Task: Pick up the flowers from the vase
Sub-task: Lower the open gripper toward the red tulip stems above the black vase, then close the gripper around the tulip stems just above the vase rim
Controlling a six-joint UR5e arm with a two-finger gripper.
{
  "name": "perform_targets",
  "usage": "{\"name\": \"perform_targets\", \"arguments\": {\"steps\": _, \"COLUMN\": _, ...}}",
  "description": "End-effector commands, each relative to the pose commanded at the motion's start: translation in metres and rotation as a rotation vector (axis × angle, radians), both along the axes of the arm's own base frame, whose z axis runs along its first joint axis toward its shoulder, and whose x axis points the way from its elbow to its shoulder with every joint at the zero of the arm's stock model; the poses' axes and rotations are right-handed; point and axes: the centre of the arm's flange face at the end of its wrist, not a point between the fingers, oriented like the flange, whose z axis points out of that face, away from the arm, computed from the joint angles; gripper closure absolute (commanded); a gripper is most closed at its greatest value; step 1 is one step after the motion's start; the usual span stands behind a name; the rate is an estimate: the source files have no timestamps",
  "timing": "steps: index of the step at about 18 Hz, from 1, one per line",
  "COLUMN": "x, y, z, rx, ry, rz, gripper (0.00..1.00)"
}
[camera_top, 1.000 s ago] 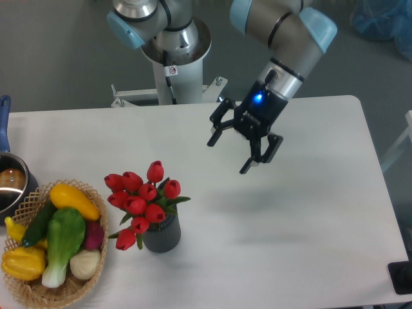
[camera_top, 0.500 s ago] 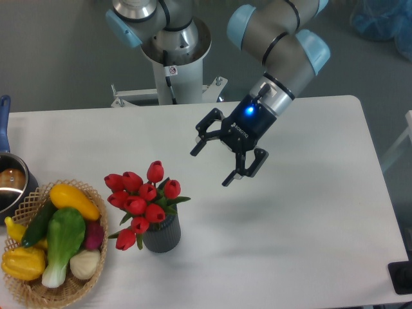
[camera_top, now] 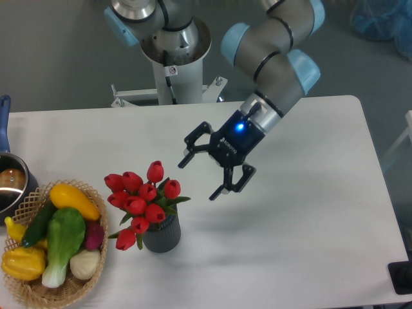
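Observation:
My gripper grabs the green stems of the flowers below the red buds next, to lift the flowers out of the vase (camera_top: pixel 161 236).
The flowers (camera_top: pixel 142 199), a bunch of red tulip buds with green leaves, stand in the vase (camera_top: pixel 161 236), a small dark grey ribbed cylinder at the front left of the white table (camera_top: pixel 302 212). My gripper (camera_top: pixel 198 178) is open and empty. It hangs above the table just right of and slightly behind the flowers, its fingers pointing down-left toward them, with a small gap between it and the nearest bud.
A wicker basket (camera_top: pixel 31 286) with colourful vegetables sits at the front left corner. A metal pot (camera_top: pixel 10 185) with a blue handle (camera_top: pixel 4 122) is at the left edge. The robot base (camera_top: pixel 172 58) stands behind the table.
My gripper has moved left and down toward the flowers, staying open. The flowers and the vase have not moved.

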Motion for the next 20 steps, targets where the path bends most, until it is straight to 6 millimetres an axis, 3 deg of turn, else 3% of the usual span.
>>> {"name": "perform_targets", "arguments": {"steps": 6, "x": 0.007, "y": 0.023, "z": -0.010, "rx": 0.010, "ry": 0.031, "rz": -0.043, "gripper": 0.00}}
{"name": "perform_targets", "arguments": {"steps": 9, "x": 0.020, "y": 0.034, "z": -0.012, "rx": 0.008, "ry": 0.042, "rz": -0.073, "gripper": 0.00}}
{"name": "perform_targets", "arguments": {"steps": 20, "x": 0.047, "y": 0.056, "z": -0.018, "rx": 0.008, "ry": 0.046, "rz": -0.132, "gripper": 0.00}}
